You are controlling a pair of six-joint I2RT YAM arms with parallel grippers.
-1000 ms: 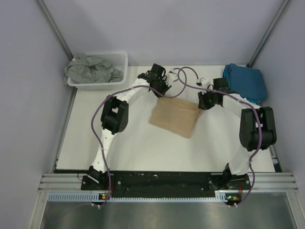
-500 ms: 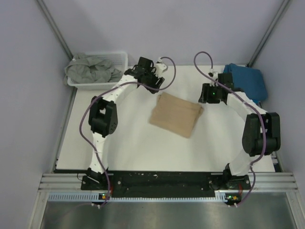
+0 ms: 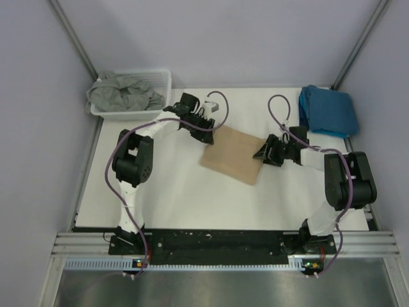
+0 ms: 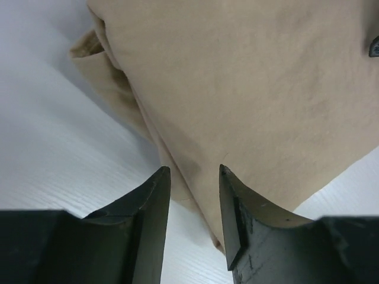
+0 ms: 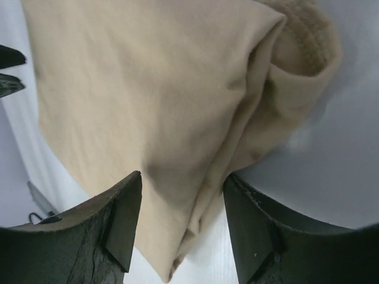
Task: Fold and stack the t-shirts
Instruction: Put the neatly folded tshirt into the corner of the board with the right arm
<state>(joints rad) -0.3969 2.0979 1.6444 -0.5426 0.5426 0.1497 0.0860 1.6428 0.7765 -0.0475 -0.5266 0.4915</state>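
Note:
My right gripper grabs the tan t-shirt's layered edge point(image 3: 261, 159) next, layers together, to stack the shirt folded on the teal-blue t-shirt point(image 3: 328, 110).
A folded tan t-shirt point(image 3: 233, 153) lies flat in the middle of the table. My left gripper point(image 3: 208, 125) is closing at its far left corner; in the left wrist view point(image 4: 192, 177) the jaws straddle the shirt's point(image 4: 254, 89) folded edge. My right gripper point(image 3: 261, 155) is open at the shirt's right edge; in the right wrist view point(image 5: 182, 183) the wide jaws straddle the shirt's point(image 5: 148, 89) layered edge. A folded teal-blue t-shirt point(image 3: 328, 110) lies at the back right. A crumpled grey-green t-shirt point(image 3: 124, 93) fills the basket.
The white slatted basket point(image 3: 163, 78) stands at the back left corner. Purple cables loop above both wrists. Walls close in the table on the left, back and right. The arm bases sit on the rail at the near edge.
Both grippers drew back from the tan shirt's far edge, then came down again: the left to its far left corner, the right forward to its right edge. The shirt has stayed flat.

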